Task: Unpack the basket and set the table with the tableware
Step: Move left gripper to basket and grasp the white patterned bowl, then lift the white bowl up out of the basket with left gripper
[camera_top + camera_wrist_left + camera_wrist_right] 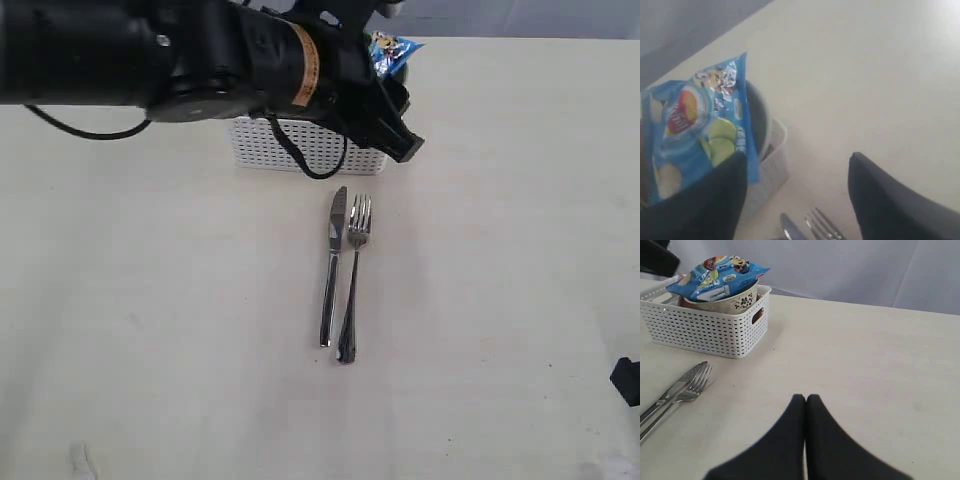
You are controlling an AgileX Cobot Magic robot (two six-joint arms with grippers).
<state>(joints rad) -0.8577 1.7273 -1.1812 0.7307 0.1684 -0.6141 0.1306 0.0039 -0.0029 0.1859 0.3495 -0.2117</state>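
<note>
My left gripper is going to grab the bowl next by its bare rim beside the bag, because the chip bag (390, 52) covers most of the bowl.
The white lattice basket (300, 152) stands at the back of the table (150, 330). A pale patterned bowl (735, 302) sits in it, and a blue chip bag (715, 275) lies on top of the bowl. In front of the basket a steel knife (333, 262) and fork (353, 275) lie side by side. My left gripper (797, 160) hangs open over the basket's right end, above the cutlery tips, with nothing between its fingers (895, 200). One finger is right next to the chip bag (695, 125). My right gripper (806, 400) is shut and empty, low over bare table at the front right.
The black left arm (150, 55) with its cable stretches across the back left and hides most of the basket's inside. A grey backdrop (840, 265) rises behind the table's far edge. A dark tip of the right arm (627, 380) shows at the right edge.
</note>
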